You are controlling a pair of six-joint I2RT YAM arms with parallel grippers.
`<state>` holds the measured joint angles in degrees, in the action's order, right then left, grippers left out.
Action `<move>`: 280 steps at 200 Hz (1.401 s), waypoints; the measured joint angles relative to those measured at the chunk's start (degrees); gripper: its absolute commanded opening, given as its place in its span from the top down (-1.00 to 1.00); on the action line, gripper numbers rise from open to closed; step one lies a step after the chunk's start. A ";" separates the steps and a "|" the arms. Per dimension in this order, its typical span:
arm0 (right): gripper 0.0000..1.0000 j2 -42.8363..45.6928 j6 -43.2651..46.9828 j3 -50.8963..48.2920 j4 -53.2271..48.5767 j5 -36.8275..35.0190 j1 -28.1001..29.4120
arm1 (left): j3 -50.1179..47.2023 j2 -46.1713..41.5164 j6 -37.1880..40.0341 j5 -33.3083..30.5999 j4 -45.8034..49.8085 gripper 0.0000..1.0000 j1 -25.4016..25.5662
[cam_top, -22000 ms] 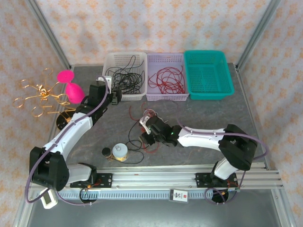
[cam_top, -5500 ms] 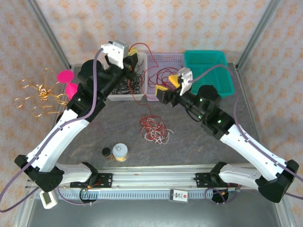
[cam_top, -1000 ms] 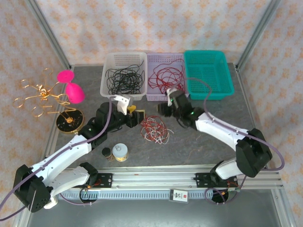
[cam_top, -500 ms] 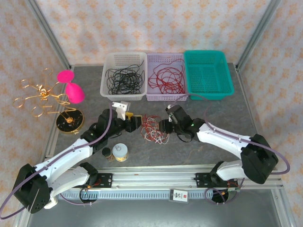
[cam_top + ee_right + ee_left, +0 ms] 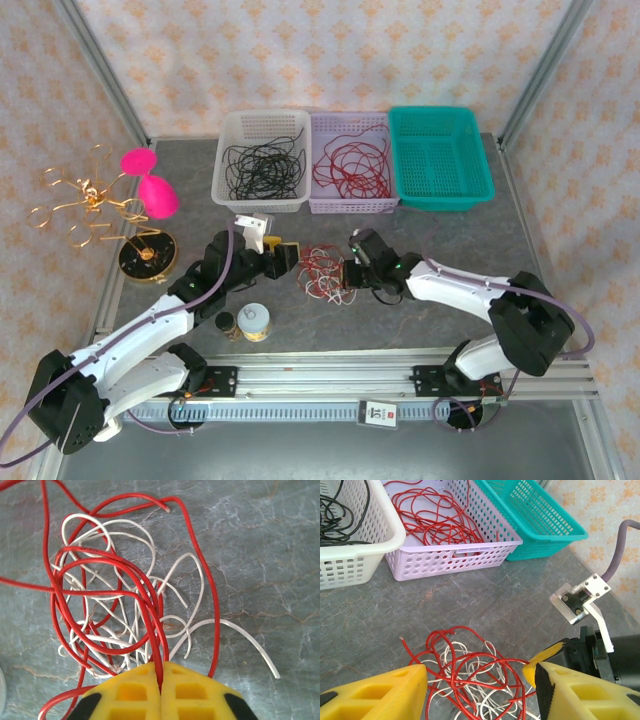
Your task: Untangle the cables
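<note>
The left gripper grabs only the red cable near its loose end next, to draw it free of the off-white cables.
A tangle of red and off-white cables lies on the grey table between my two grippers. My right gripper is at the bundle's right edge. In the right wrist view its yellow fingers are shut on red cable strands that run up into the bundle. My left gripper sits just left of the bundle. In the left wrist view it stands open, with the cables lying between its yellow fingers and apart from them.
Three baskets line the back: a white one with black cables, a lilac one with red cables, and a teal one. A gold wire ornament, a pink object, a jar and a small bottle stand at left.
My right gripper moved down into the bundle's edge and shut on red strands. My left gripper edged closer to the bundle and stayed open.
</note>
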<state>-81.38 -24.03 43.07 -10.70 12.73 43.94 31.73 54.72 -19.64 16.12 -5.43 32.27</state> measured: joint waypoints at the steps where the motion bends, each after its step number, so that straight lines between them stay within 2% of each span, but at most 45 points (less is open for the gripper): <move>1: 1.00 0.00 0.24 0.00 -0.04 -0.07 0.00 | 0.00 0.00 0.00 0.00 0.00 -0.21 0.00; 29: 1.00 2.49 2.05 1.73 -4.31 -2.45 0.00 | 0.02 0.00 0.59 0.66 -0.09 -0.20 0.00; 55: 1.00 8.92 5.68 8.55 -10.34 -3.98 0.00 | 1.38 1.09 1.75 1.97 -0.26 -0.18 0.00; 72: 1.00 12.28 9.11 14.93 -13.00 -3.10 0.00 | 4.04 3.23 2.78 4.70 -1.36 -0.19 0.00; 96: 1.00 14.93 14.27 23.04 -16.94 -1.09 0.00 | 8.61 6.01 4.81 10.43 -2.97 -0.31 0.00; 130: 1.00 15.41 21.59 29.94 -22.01 0.33 0.00 | 18.69 11.50 11.23 17.70 -1.05 -0.31 0.00; 143: 1.00 15.32 23.89 31.17 -23.96 0.83 0.00 | 21.49 12.81 14.47 19.89 0.57 -0.36 0.00; 173: 1.00 14.91 27.54 33.03 -27.28 2.62 0.00 | 23.71 13.79 22.77 25.24 3.91 -0.41 0.00; 221: 1.00 14.91 31.15 34.69 -29.07 5.99 0.00 | 26.71 20.33 30.91 28.48 5.99 -0.28 0.31; 234: 1.00 14.91 31.78 34.69 -29.24 6.88 0.00 | 26.08 21.31 31.63 28.26 4.42 -0.20 0.39; 242: 1.00 14.91 32.11 34.69 -29.27 7.41 0.00 | 25.73 21.70 31.82 27.93 3.41 -0.07 0.48; 263: 1.00 14.91 32.94 34.71 -29.53 8.68 0.00 | 25.42 22.88 32.06 25.59 -0.33 0.48 0.74; 278: 1.00 14.91 33.27 34.80 -29.68 9.18 0.00 | 25.40 23.61 31.69 24.28 -3.26 1.00 0.76; 280: 1.00 14.91 33.31 34.82 -29.68 9.18 0.00 | 25.40 23.67 31.32 24.13 -3.48 1.00 0.76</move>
<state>-66.48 9.28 77.89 -40.38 21.91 43.94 57.12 78.39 11.68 40.25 -8.91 33.04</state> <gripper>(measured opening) 0.043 0.160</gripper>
